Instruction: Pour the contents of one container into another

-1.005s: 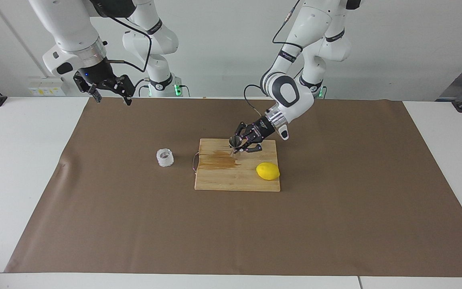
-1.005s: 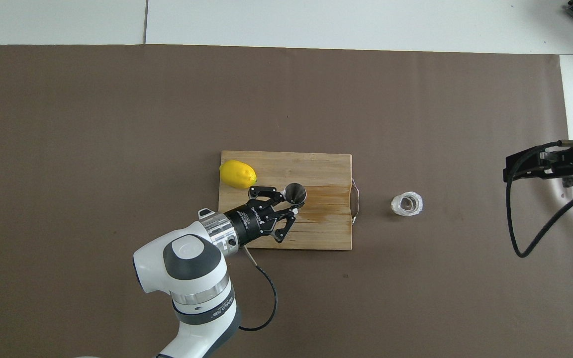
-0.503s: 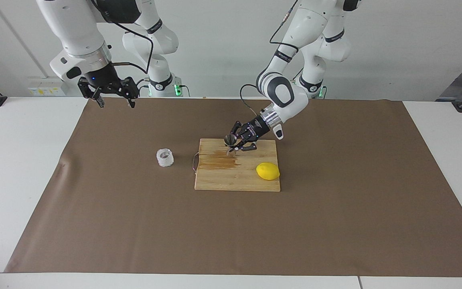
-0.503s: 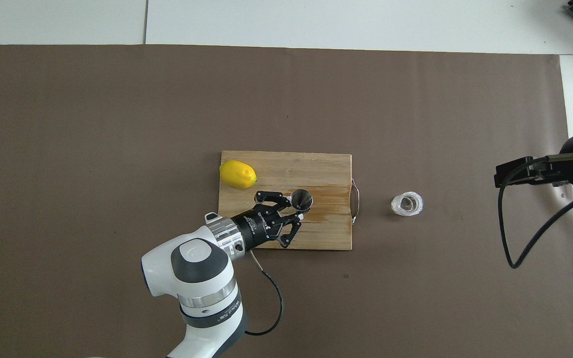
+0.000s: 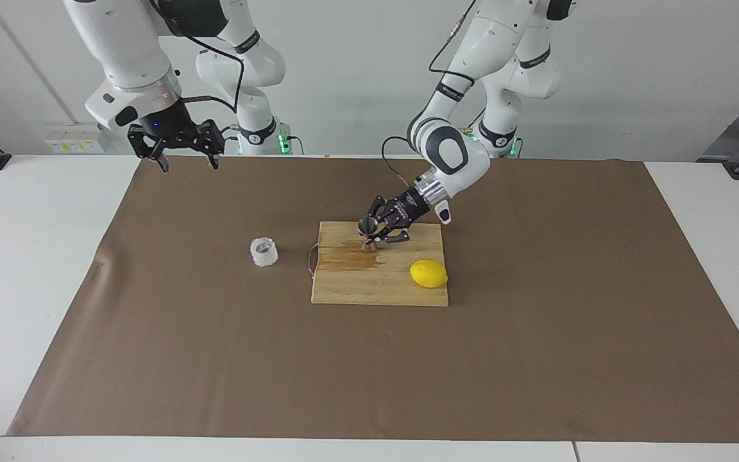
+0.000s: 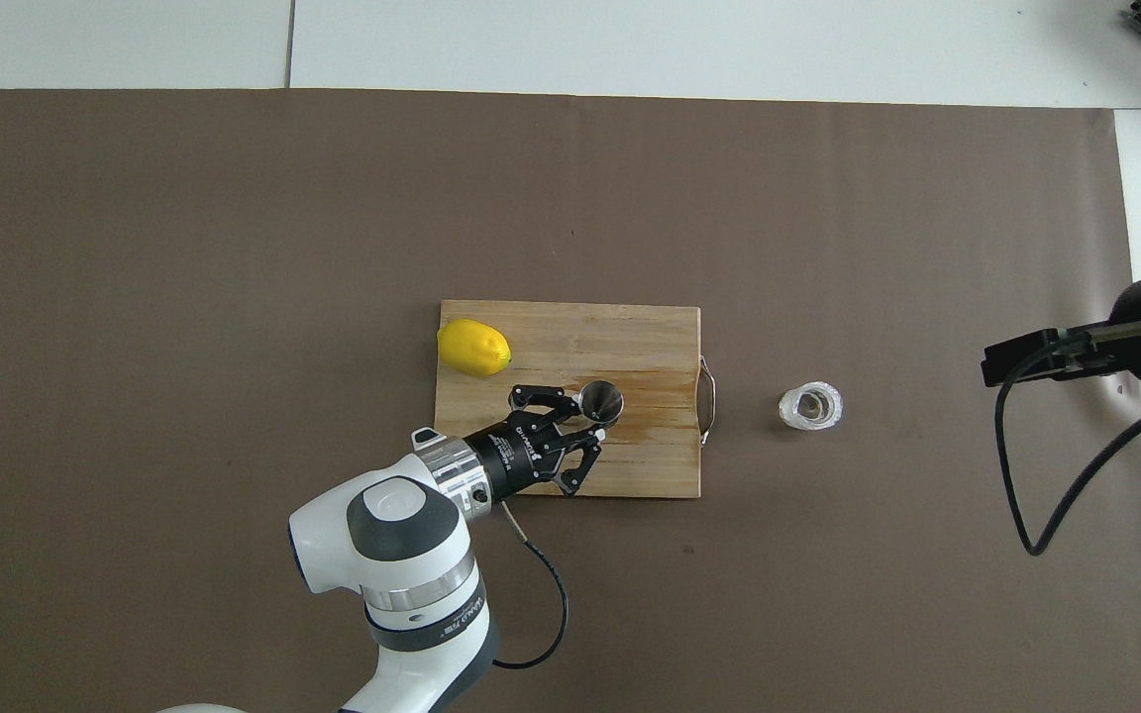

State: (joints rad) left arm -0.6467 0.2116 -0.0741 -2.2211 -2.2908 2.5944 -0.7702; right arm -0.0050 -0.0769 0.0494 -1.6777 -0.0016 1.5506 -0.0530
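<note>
I need to let go of the steel jigger with my left gripper. The jigger is upright and low over the wooden cutting board, so it would stand.
My left gripper is shut on the waist of the small steel jigger, which stands almost upright, mouth up, low over the wooden cutting board. I cannot tell whether its foot touches the wood. From overhead the jigger shows its round mouth beside the left gripper. The squat clear textured glass cup stands alone on the brown paper, off the board toward the right arm's end; the overhead view also shows the glass cup. My right gripper hangs open and empty, high over the paper, near its right-hand edge in the overhead view.
A yellow lemon lies on the board's corner toward the left arm's end. A dark wet stain marks the board near its wire handle. Brown paper covers the table.
The left gripper has carried the jigger a little toward the board's handle end and stood it more upright. The right arm has shifted slightly toward the table's middle, still open.
</note>
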